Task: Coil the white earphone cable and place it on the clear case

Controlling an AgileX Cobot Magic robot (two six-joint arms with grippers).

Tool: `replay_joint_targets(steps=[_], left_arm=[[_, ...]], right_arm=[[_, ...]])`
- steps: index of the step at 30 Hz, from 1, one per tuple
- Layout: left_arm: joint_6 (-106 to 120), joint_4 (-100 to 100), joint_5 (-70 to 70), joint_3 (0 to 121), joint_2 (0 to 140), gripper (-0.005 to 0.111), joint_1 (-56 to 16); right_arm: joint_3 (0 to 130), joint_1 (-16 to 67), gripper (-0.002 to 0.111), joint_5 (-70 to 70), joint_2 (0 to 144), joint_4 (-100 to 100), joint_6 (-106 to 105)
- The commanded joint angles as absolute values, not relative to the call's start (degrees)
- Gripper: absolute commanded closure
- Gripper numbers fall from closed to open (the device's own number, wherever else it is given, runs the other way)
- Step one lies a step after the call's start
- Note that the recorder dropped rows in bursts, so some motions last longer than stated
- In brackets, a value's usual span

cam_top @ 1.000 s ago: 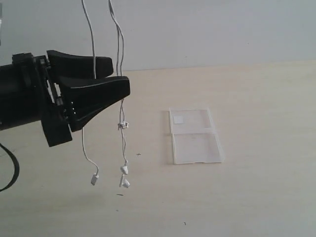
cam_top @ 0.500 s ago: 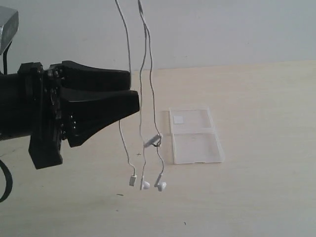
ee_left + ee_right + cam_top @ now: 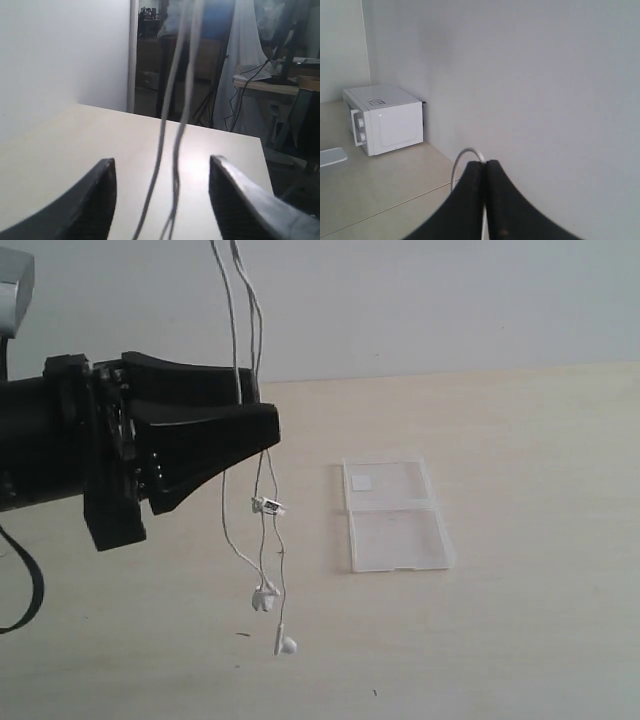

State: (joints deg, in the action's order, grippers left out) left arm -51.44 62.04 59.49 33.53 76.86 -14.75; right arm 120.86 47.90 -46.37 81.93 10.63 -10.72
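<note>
My left gripper should next grab the hanging parts of the white earphone cable (image 3: 232,350) above the cable's inline piece to coil it.
The white earphone cable (image 3: 232,350) hangs down from above the exterior view in two thin strands. Its inline piece (image 3: 267,506) and two earbuds (image 3: 265,598) dangle just above the table. My left gripper (image 3: 268,408) is open at mid-height, and in the left wrist view the cable (image 3: 165,120) runs between the spread fingers of that gripper (image 3: 161,165) without touching them. My right gripper (image 3: 485,165) is out of the exterior view, shut on a loop of the cable (image 3: 460,160). The clear case (image 3: 395,515) lies open and flat on the table, right of the hanging earbuds.
The light wooden table (image 3: 520,640) runs back to a plain wall. A black robot cable (image 3: 30,590) loops at the left edge. A white box-shaped appliance (image 3: 385,117) shows in the right wrist view. A desk with clutter (image 3: 280,75) stands beyond the table's far end.
The hanging cable has swung left again, back to the left gripper's tips, and the earbuds have shifted left with it. The left gripper has moved slightly toward the wall.
</note>
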Motion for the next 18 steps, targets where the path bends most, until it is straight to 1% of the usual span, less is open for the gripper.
replay_joint_targets(steps=[1,2,3,4,5,7,8,12,18], left_arm=[[-51.13,60.93,58.88,36.35,79.55,0.053,-18.00],[-51.13,60.93,58.88,36.94,80.24,0.054,-18.92],[-51.13,61.10,58.88,37.63,81.01,0.059,-19.94],[-51.13,61.08,58.88,38.09,81.69,0.066,-20.68],[-51.13,61.08,58.75,38.40,82.06,0.074,-20.84],[-51.13,61.19,57.97,38.41,82.10,0.097,-20.96],[-51.28,61.67,57.35,38.41,81.88,0.106,-20.96],[-52.74,64.83,54.95,38.41,79.97,0.107,-20.59],[-58.25,68.07,46.51,38.41,76.68,0.107,-20.59]], right_arm=[[121.06,48.02,0.108,-45.20,82.06,10.51,-10.44],[121.06,48.02,0.108,-45.20,82.06,10.51,-10.44],[121.06,48.02,0.108,-45.20,82.06,10.51,-10.44],[121.06,48.02,0.108,-45.35,82.06,10.51,-10.44],[121.06,48.02,0.108,-45.66,82.06,10.51,-10.44],[121.06,48.02,0.108,-46.33,81.95,10.51,-10.44],[121.06,48.02,0.108,-46.84,81.86,10.39,-10.44],[121.06,48.02,0.108,-47.52,81.37,7.33,-10.07],[121.06,48.02,0.108,-51.02,79.24,2.50,-4.04]])
